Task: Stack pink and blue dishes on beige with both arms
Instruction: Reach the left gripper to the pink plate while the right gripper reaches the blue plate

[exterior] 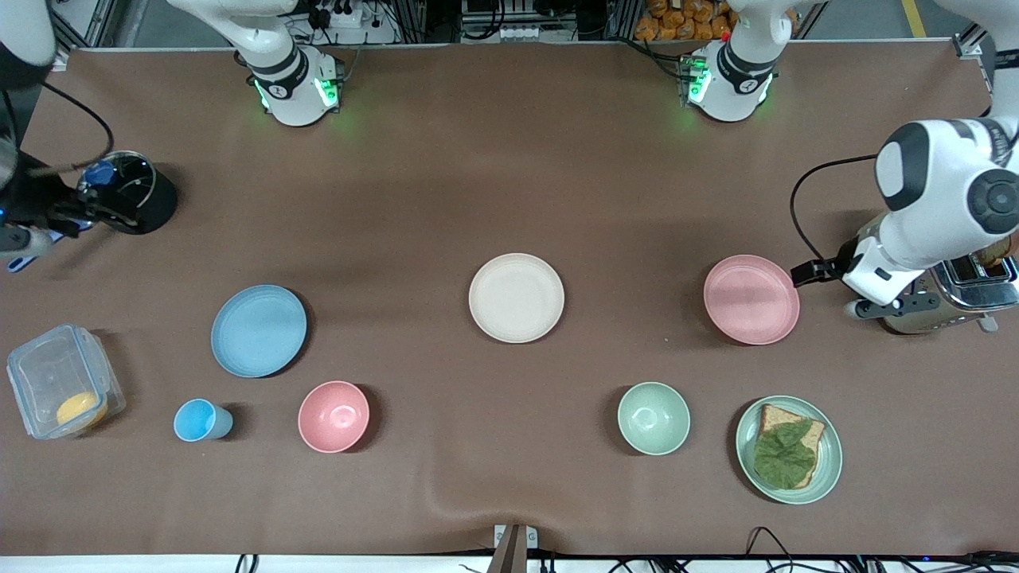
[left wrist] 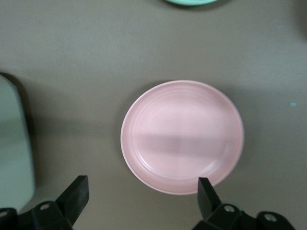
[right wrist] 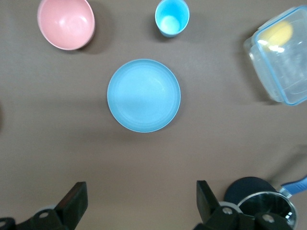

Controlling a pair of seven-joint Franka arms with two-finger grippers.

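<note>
I should pick up the light blue plate by its rim (exterior: 225, 306) next with my right gripper. The plate needs to go on the cream-beige plate (exterior: 516, 298).
The cream-beige plate (exterior: 516, 298) lies bare at the table's middle. The pale pink plate (exterior: 751, 299) (left wrist: 182, 136) lies toward the left arm's end, beside the toaster. My left gripper (left wrist: 142, 199) hangs open and empty over the table at that plate's rim, one fingertip (left wrist: 207, 191) overlapping the rim in the left wrist view; its hand (exterior: 880, 286) shows between plate and toaster. The light blue plate (exterior: 259, 330) (right wrist: 144, 95) lies toward the right arm's end. My right gripper (right wrist: 142, 201) is open and empty, high over the table beside a black pot, its hand (exterior: 48, 216) at the table's end.
A pink bowl (exterior: 333, 416), a small blue cup (exterior: 201, 419) and a clear lidded box (exterior: 64, 380) lie nearer the front camera than the blue plate. A green bowl (exterior: 653, 418) and a green plate with bread (exterior: 788, 450) sit below the pink plate. Toaster (exterior: 959, 290); black pot (exterior: 135, 191).
</note>
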